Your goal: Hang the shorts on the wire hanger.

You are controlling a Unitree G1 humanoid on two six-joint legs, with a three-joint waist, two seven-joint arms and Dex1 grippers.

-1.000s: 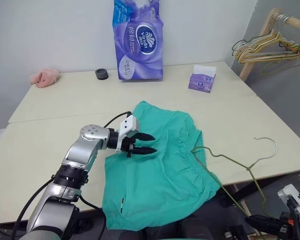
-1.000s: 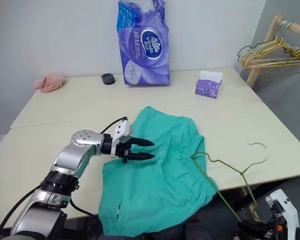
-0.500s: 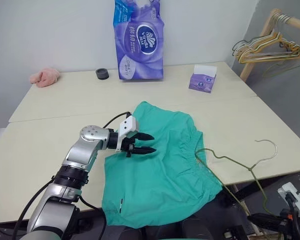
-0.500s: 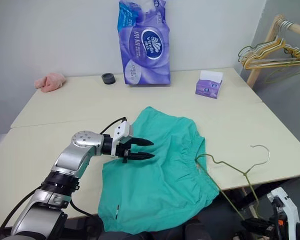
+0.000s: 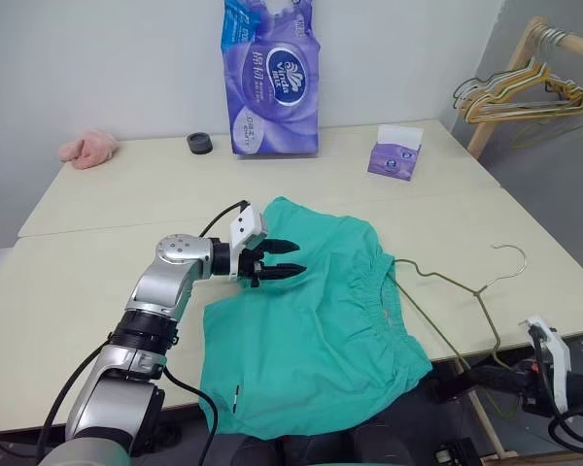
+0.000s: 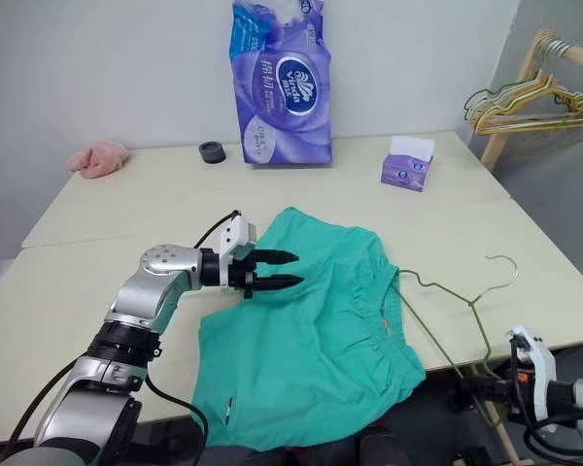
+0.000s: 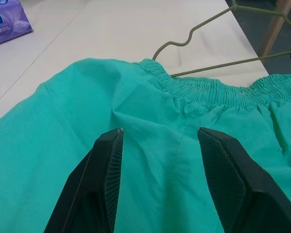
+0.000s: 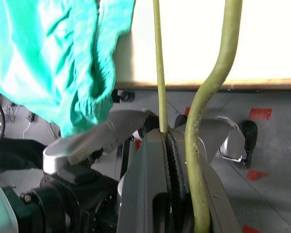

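Note:
The left gripper next needs to pinch the waistband's end (image 5: 380,257), because the gathered edge puckers up while the rest of the shorts (image 5: 311,330) lies flat. The shorts can then be hung.
The teal shorts (image 5: 311,330) lie flat on the table, their gathered waistband toward the right and the lower part hanging over the near edge. My left gripper (image 5: 293,269) hovers open just above their upper left part, its two black fingers (image 7: 106,179) spread over the cloth with nothing between them. The thin greenish wire hanger (image 5: 447,283) slants over the table's right front corner, one end at the waistband and the hook (image 5: 511,254) pointing away. Below the table edge, my right gripper (image 5: 486,377) is shut on the hanger's lower wire (image 8: 159,73).
A tall purple tissue pack (image 5: 269,78), a black roll (image 5: 199,144) and a pink fluffy cloth (image 5: 87,149) stand along the far edge. A small purple tissue box (image 5: 394,153) sits at the far right. A wooden rack with bunched hangers (image 5: 525,92) stands beyond the right edge.
My right gripper has moved back and to the left with the wire hanger, carrying its hook farther over the table toward the far edge. The left gripper has risen slightly, still open.

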